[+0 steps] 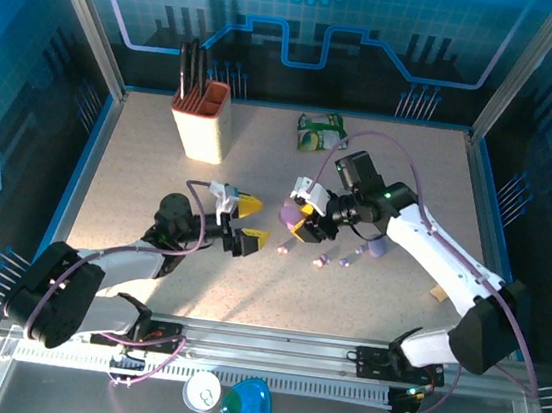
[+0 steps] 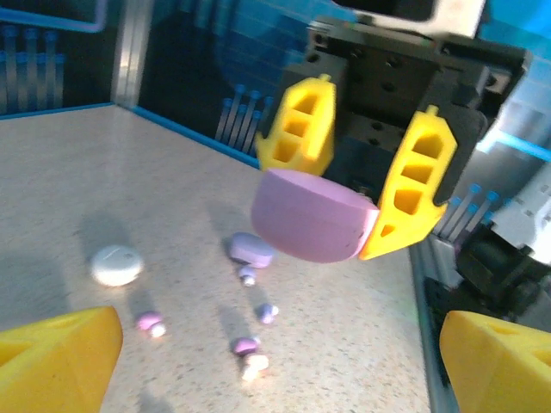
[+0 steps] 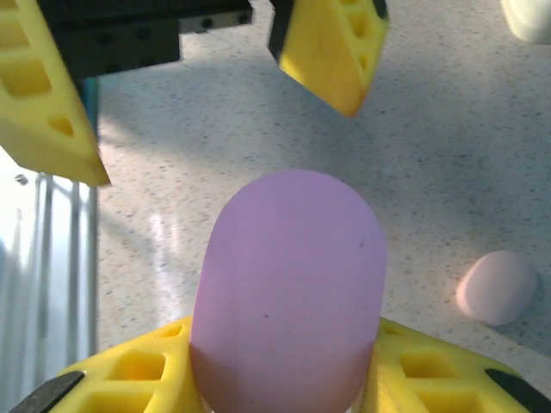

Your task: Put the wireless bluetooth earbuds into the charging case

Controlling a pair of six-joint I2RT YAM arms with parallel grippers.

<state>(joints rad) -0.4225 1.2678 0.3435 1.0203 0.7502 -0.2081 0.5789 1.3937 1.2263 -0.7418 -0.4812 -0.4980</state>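
Observation:
The lid of the pink charging case needs to stay free to open so the earbuds can go in. My left gripper needs to reach the case and grab it by its lower body (image 1: 289, 213) (image 2: 309, 224).
My right gripper (image 1: 300, 218) is shut on a closed pink pebble-shaped charging case (image 1: 285, 211) (image 3: 288, 275), held above the table. In the left wrist view that case (image 2: 314, 217) sits between the right gripper's yellow fingers (image 2: 301, 129). My left gripper (image 1: 257, 221) (image 2: 275, 366) faces it, open and with nothing between its fingers (image 3: 331, 47). Several tiny earbuds lie on the table: a pale pink one (image 1: 283, 251) (image 3: 498, 286), lilac ones (image 1: 345, 260) (image 2: 267, 311) and a pink one (image 2: 151, 323). Beyond them lie a lilac case (image 1: 377, 247) (image 2: 251, 249) and a white case (image 2: 116, 265).
A beige holder (image 1: 201, 122) with black utensils stands at the back left. A green packet (image 1: 320, 131) lies at the back centre, and a small wooden piece (image 1: 439, 292) by the right arm. A white lid (image 1: 203, 391) and a blue object (image 1: 249, 405) lie below the front rail.

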